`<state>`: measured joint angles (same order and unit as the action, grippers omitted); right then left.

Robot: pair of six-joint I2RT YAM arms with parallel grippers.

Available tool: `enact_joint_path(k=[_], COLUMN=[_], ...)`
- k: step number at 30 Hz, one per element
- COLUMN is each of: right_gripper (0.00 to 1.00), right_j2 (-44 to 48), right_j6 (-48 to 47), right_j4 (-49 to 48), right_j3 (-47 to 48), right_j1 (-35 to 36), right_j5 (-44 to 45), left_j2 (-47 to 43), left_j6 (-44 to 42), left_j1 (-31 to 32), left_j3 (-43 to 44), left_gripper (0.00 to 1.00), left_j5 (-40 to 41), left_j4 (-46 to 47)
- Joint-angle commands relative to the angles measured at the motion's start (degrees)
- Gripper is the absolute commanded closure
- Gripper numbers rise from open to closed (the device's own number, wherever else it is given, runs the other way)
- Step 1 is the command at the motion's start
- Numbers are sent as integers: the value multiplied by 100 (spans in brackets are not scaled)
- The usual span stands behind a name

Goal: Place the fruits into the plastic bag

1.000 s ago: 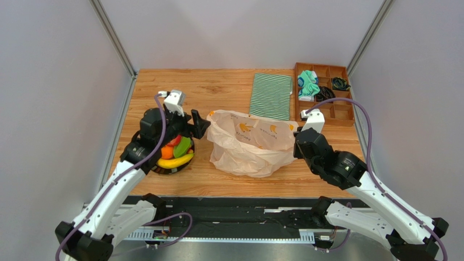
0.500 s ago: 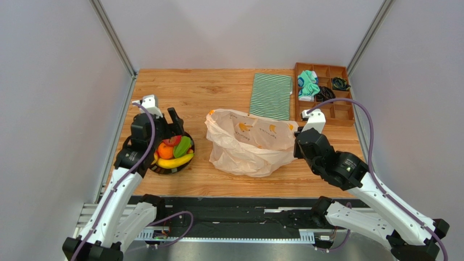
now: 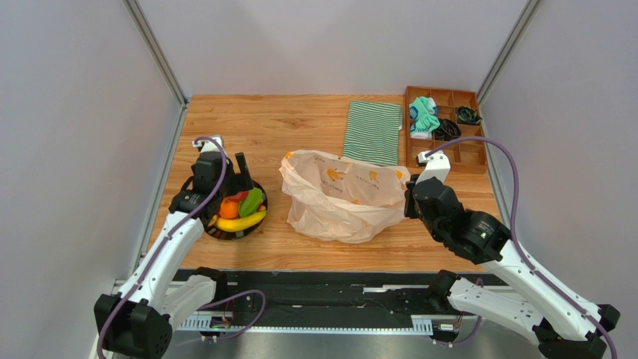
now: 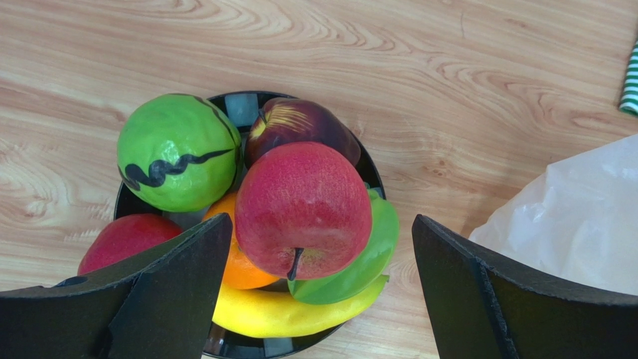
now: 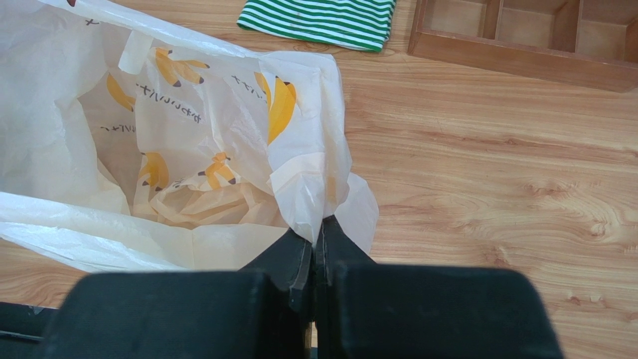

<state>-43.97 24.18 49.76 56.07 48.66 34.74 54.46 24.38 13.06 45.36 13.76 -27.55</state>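
Note:
The robot's left gripper isn't ready to close on the apple yet and needs to go lower first, because in the left wrist view its fingers hang above the widest sides of the red apple.
The fruits lie piled in a black bowl at the left. In the left wrist view a red apple tops the pile, over an orange, a yellow banana, an elongated green piece, a green round fruit and two more red fruits. My left gripper is open and hangs above the bowl, straddling the red apple without touching it. The plastic bag lies open mid-table. My right gripper is shut on the bag's right rim.
A green-and-white striped folded cloth lies behind the bag. A wooden compartment tray with small items stands at the back right. Grey walls close in the left and right table edges.
My left gripper has swung left and down from beside the bag's left edge to above the fruit bowl. The right gripper has kept its hold on the bag.

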Motion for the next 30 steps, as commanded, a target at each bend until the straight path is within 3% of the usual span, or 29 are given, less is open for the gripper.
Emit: enact_joint_path(k=[1, 24, 30], right_gripper=[100, 100, 100], right_j2=[107, 222, 274], right_j6=[60, 95, 95], right_j4=[-273, -344, -344], right_j3=[-9, -70, -79], right_j1=[-15, -6, -15], right_j5=[-46, -196, -196], left_j2=[188, 548, 540], left_j6=[58, 76, 49], left_j1=[-93, -304, -313], left_j3=[43, -212, -256], left_gripper=[1, 1, 11], left_j5=[-84, -295, -260], left_j4=[92, 189, 241])
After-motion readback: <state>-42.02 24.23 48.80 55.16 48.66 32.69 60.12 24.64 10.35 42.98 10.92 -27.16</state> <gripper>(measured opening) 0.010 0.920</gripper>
